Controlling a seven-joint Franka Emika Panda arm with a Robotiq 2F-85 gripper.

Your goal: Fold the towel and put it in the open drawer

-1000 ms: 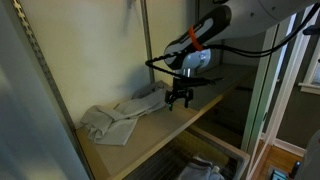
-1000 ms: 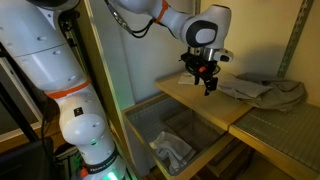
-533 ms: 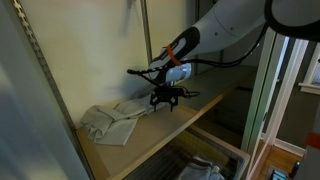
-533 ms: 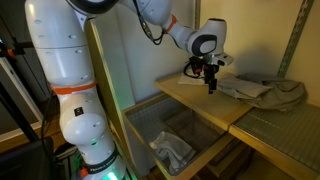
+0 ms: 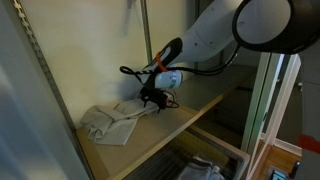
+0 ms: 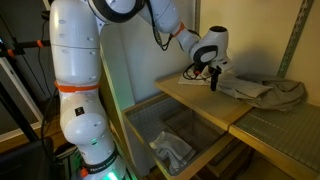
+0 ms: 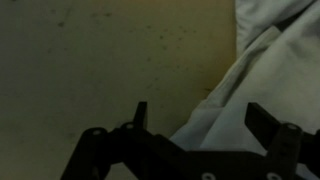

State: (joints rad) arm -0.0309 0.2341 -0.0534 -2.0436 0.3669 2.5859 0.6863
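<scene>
I should next grab the pale grey towel point(image 5: 115, 120) by its near edge to lift and fold it over, leaving the rest loose on the shelf.
A pale grey towel point(image 5: 115, 120) lies crumpled on the wooden shelf point(image 5: 190, 108); it also shows in an exterior view point(image 6: 262, 91) and fills the right of the wrist view point(image 7: 270, 70). My gripper point(image 5: 154, 99) hangs just above the towel's near edge; it also shows in an exterior view point(image 6: 214, 82). In the wrist view the gripper point(image 7: 198, 115) is open, with the jaws wide apart and the towel's edge between them. It holds nothing. The open drawer point(image 6: 160, 128) is a wire basket below the shelf.
A crumpled cloth point(image 6: 172, 152) lies in the wire drawer, also seen in an exterior view point(image 5: 200, 170). Metal uprights point(image 5: 144, 40) stand behind the shelf. The robot's white base point(image 6: 113, 168) stands beside the rack. A second mesh shelf point(image 6: 285, 135) lies beside the wooden one.
My gripper has moved along the shelf from its open part toward the towel and lowered over the towel's edge. The towel has not moved.
</scene>
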